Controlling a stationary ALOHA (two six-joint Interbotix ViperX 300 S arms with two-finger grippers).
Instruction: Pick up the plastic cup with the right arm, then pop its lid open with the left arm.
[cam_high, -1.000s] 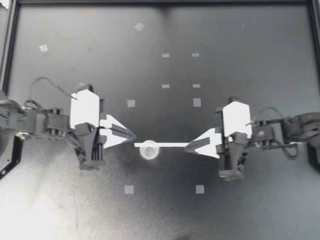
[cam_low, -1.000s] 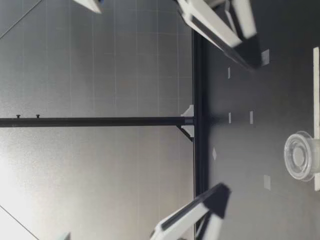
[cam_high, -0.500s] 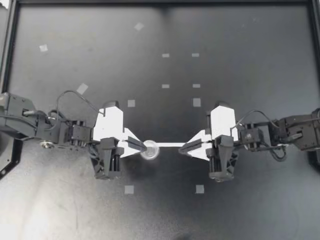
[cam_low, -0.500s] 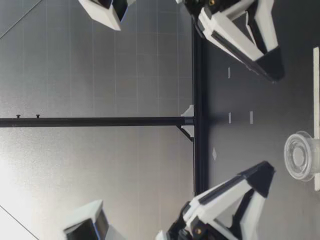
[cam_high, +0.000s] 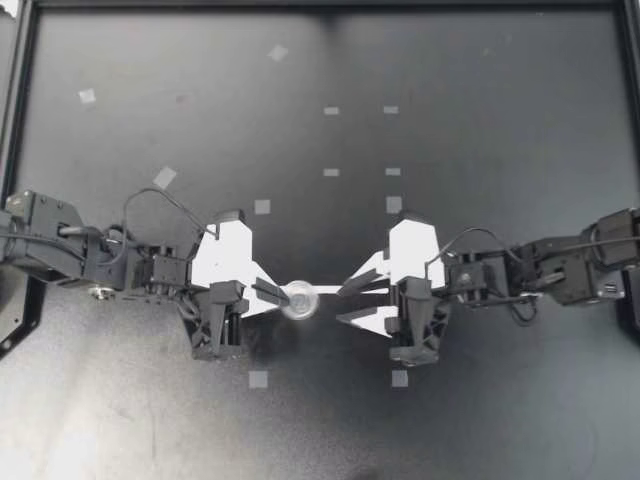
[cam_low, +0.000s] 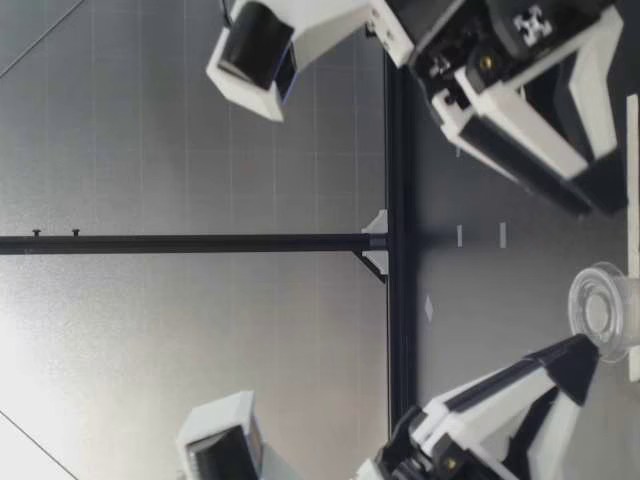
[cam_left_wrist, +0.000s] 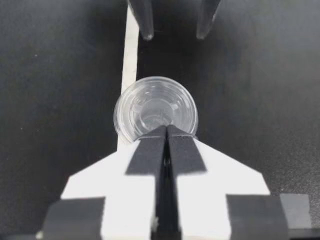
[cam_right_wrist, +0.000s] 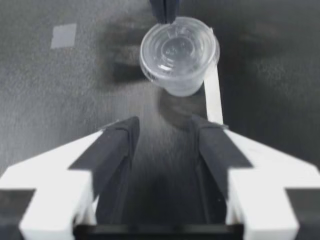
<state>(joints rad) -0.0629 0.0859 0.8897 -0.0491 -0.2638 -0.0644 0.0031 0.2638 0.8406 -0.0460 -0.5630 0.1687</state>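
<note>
I will next grab the small plastic cup by its side (cam_right_wrist: 183, 88) with my right gripper. The cup's lid then stays free to pop open.
A small clear plastic cup (cam_high: 299, 299) stands mid-table on a thin white strip (cam_high: 330, 289). My left gripper (cam_high: 283, 293) is shut, its tips at the cup's rim; I cannot tell whether they touch it. My right gripper (cam_high: 346, 302) faces the cup from the other side, open, a short gap away, with the strip running under its far finger. In the left wrist view the shut gripper (cam_left_wrist: 166, 131) overlaps the cup (cam_left_wrist: 155, 107), the other arm's fingers (cam_left_wrist: 145, 20) beyond. The right wrist view shows the open gripper (cam_right_wrist: 165, 125), the cup (cam_right_wrist: 179, 52) ahead of it. Both the cup (cam_low: 603, 310) and the left gripper (cam_low: 580, 360) appear in the low view.
Small grey tape squares (cam_high: 258, 379) (cam_high: 400, 378) (cam_high: 262, 207) dot the black table. A black frame rail (cam_low: 395, 250) runs along the table's far edge, with a grey gridded wall behind it.
Both arms have moved in toward the cup from either side. The right gripper has gone from shut to open. The left gripper stays shut and now reaches the cup's rim.
</note>
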